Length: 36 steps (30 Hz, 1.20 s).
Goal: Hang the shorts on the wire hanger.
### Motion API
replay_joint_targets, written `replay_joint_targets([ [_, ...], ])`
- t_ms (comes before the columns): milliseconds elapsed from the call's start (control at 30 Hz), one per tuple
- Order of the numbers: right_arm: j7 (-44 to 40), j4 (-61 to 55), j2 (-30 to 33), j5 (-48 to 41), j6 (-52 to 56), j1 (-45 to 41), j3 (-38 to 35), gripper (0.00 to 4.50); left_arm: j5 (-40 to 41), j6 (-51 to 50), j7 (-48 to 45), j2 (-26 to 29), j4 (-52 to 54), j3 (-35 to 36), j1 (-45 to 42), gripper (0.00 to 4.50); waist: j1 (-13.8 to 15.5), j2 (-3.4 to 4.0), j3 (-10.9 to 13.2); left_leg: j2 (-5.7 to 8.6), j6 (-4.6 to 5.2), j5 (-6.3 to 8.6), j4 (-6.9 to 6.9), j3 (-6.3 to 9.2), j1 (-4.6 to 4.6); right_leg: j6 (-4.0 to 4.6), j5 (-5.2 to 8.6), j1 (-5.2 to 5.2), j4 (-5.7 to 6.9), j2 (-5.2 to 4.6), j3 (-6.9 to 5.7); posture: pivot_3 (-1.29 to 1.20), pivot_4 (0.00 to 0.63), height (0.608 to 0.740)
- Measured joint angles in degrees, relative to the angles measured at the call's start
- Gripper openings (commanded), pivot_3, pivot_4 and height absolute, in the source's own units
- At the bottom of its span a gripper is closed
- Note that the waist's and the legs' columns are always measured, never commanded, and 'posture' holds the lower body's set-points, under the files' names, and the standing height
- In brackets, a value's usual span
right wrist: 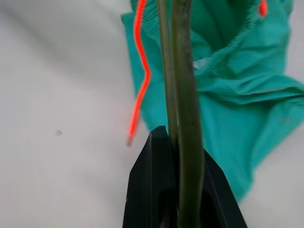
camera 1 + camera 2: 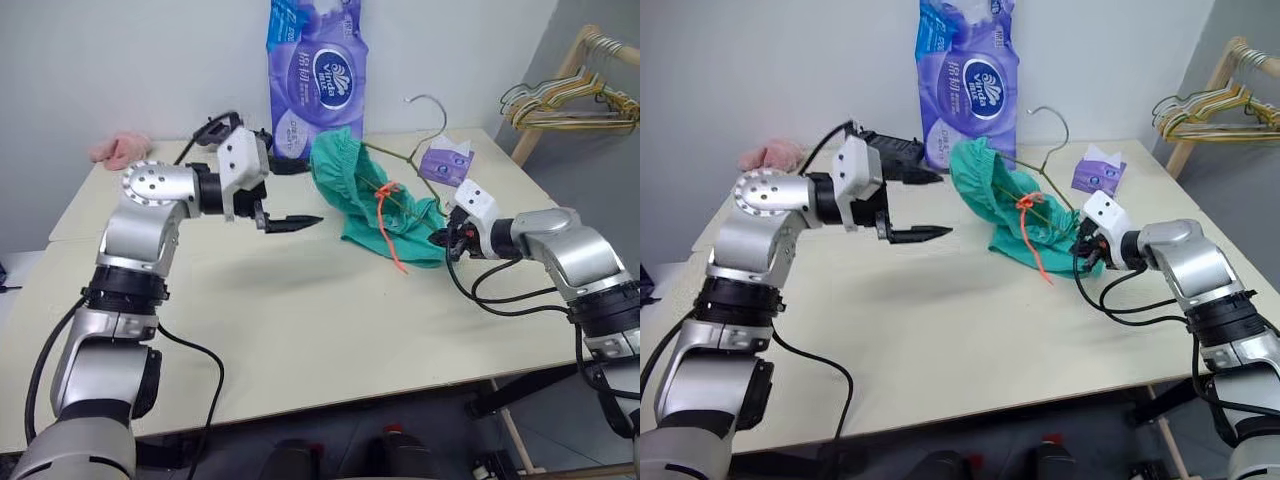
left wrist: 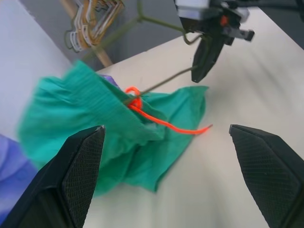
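I should grab the loose end (image 2: pixel 329 152) of the shorts' (image 2: pixel 375 205) waistband next with my left gripper. That end of the waistband stands up on the hanger's wire while the legs of the shorts lie limp.
The teal-green shorts (image 2: pixel 375 205) lie bunched on the table (image 2: pixel 300 330), their gathered waistband raised on the wire hanger (image 2: pixel 432 105), whose thin wire runs through the cloth while its hook sticks up behind. The orange drawstring (image 2: pixel 392 235) trails down toward the table. My right gripper (image 2: pixel 447 240) is shut on the hanger's wire (image 1: pixel 185 95) at the shorts' right edge. My left gripper (image 2: pixel 305 193) hovers above the table just left of the shorts, open wide and pointing at them; its fingers (image 3: pixel 80 171) frame the shorts (image 3: pixel 95 118) without touching.
A tall purple tissue pack (image 2: pixel 315 70) stands behind the shorts, and a small purple tissue box (image 2: pixel 445 160) sits at the back right. A pink fluffy cloth (image 2: pixel 120 148) lies at the far left. A wooden rack with bunched hangers (image 2: pixel 570 95) stands beyond the table's right end.
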State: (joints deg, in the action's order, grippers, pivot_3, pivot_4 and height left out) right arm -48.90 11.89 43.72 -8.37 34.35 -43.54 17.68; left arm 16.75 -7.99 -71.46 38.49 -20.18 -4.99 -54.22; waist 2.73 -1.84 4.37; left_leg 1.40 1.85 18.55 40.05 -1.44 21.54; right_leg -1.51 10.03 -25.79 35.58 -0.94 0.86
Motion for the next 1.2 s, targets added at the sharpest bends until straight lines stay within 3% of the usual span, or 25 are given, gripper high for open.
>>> replay_joint_targets([
  [133,3.0,2.6,-1.2,7.7,-11.2,0.9,2.2,0.0,-1.8,2.3,-0.1,1.4,-7.3,1.0,-8.7,4.47,-0.3,0.04,0.0,0.05,0.02,-0.03,0.03,-0.17,-0.22,0.01,0.0,0.03,0.35,-0.03,0.17,0.14,0.031,0.74],
  [333,5.1,4.3,-3.2,14.2,-19.7,1.6,3.0,0.0,-5.6,7.4,-1.4,1.6,-15.6,0.5,-9.8,4.47,-0.8,0.09,0.0,0.02,-0.01,-0.05,0.02,-0.11,-0.25,0.06,0.01,0.02,0.45,-0.02,0.14,0.13,0.029,0.74],
  [633,4.6,-0.9,-3.6,19.7,-21.7,1.5,2.9,0.0,-13.8,15.0,-4.4,2.0,-21.0,-4.4,-6.5,4.47,-1.1,0.09,0.0,0.05,-0.01,-0.04,0.02,-0.06,-0.23,0.06,0.0,0.02,0.46,-0.07,0.11,0.13,0.027,0.74],
  [1200,2.6,-7.0,-6.5,27.0,-20.4,-2.8,2.9,0.0,-24.1,22.9,-0.4,-1.2,-25.0,-8.2,-6.9,4.47,-1.1,0.09,-0.1,0.08,-0.02,-0.04,0.03,-0.07,-0.24,0.07,-0.01,0.02,0.53,-0.1,0.11,0.12,0.017,0.74],
])
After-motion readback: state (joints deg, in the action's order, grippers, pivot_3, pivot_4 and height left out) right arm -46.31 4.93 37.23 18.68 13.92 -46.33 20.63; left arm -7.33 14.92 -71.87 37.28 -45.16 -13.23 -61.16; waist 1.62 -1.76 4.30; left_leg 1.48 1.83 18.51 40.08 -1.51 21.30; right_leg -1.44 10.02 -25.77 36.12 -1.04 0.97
